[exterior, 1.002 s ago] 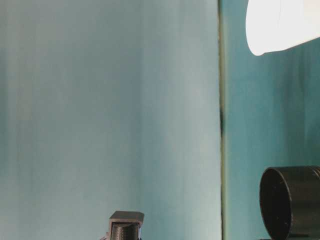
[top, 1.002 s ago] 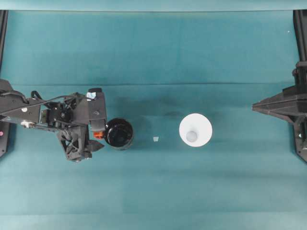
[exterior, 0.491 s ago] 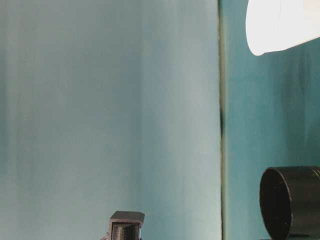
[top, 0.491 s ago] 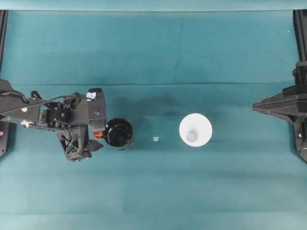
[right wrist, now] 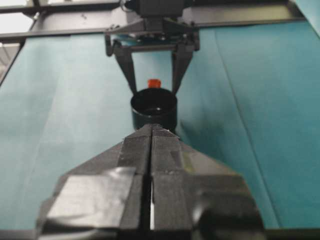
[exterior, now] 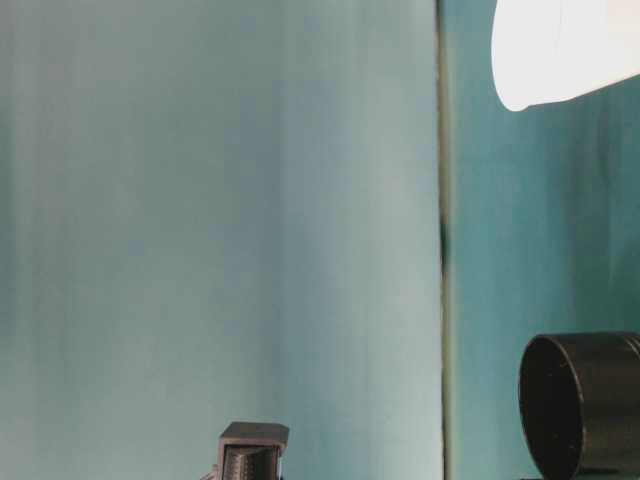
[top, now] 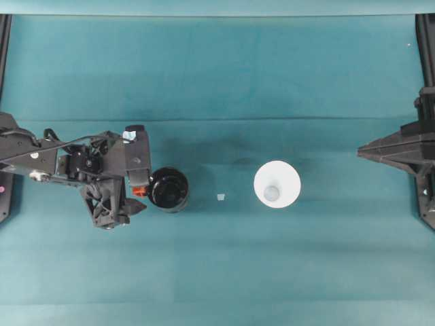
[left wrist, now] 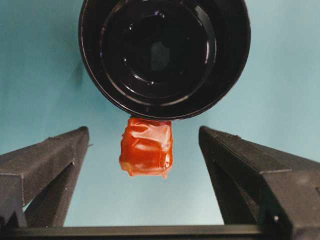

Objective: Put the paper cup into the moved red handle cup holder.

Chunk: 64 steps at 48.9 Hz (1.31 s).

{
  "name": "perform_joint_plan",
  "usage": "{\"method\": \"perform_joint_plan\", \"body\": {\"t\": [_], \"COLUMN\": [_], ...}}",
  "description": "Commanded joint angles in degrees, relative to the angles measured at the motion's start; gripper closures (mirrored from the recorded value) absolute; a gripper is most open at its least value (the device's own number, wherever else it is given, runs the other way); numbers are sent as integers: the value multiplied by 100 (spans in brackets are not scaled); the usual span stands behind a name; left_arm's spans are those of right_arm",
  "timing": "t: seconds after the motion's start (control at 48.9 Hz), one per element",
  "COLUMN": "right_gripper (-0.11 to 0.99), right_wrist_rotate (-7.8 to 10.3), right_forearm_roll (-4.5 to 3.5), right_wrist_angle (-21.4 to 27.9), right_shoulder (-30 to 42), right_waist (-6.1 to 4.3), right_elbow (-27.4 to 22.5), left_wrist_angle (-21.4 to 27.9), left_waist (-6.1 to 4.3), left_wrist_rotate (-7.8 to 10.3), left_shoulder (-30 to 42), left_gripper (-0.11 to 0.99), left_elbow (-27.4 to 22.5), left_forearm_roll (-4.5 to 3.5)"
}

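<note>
The cup holder's opening (top: 169, 187) should stay free for the paper cup, so my left gripper should next grab the cup holder by its red handle (top: 139, 191).
The paper cup (top: 277, 184) stands upright right of the table's middle, white with a wide rim; its side shows in the table-level view (exterior: 560, 50). The red handle cup holder (top: 168, 189) is glossy black and stands left of centre, with its red handle (top: 139, 191) pointing at the left arm. My left gripper (top: 140, 192) is open, its fingers (left wrist: 45, 165) on either side of the handle (left wrist: 146, 147) with gaps on both sides. The holder (left wrist: 165, 55) is empty. My right gripper (top: 361, 153) is shut and empty at the far right, pointing at the holder (right wrist: 154, 107).
A tiny pale scrap (top: 220, 197) lies on the teal cloth (top: 217, 272) between holder and cup. Black frame posts (top: 425, 41) stand at the table's side edges. Part of the left arm (exterior: 252, 455) shows in the table-level view.
</note>
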Motion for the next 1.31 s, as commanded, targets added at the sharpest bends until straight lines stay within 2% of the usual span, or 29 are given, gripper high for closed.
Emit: {"method": "perform_joint_plan", "body": {"t": [0.0,0.102,0.164,0.245,0.327,0.368,0.593,1.022,1.288], "right_gripper": [98,98,98,98,98,98,98,98,98], "right_wrist_rotate": [35,35,35,35,35,35,35,35,35], "right_forearm_roll": [18,18,18,18,18,18,18,18,18], "right_wrist_angle": [-35,-35,-35,-35,-35,-35,0,9,0], "right_shoulder": [44,35,44,44,35,26,26,18,9], "right_waist": [-9,-9,-9,-9,-9,-9,-9,-9,-9], "right_elbow": [-53,-53,-53,-53,-53,-53,-53,-53,-53], "left_wrist_angle": [-18,-18,-9,0,-35,-44,9,18,53], "left_waist": [0,0,-18,-18,-62,-70,-88,-88,-79], "left_wrist_rotate": [0,-9,-9,0,26,53,176,167,176], "left_shoulder": [-44,-44,-44,-53,-53,-53,-62,-62,-308], "left_gripper": [-8,-3,5,27,51,59,59,59,59], "left_elbow": [-62,-62,-62,-53,-53,-44,-9,-26,-237], "left_forearm_roll": [9,9,9,9,9,9,9,18,18]}}
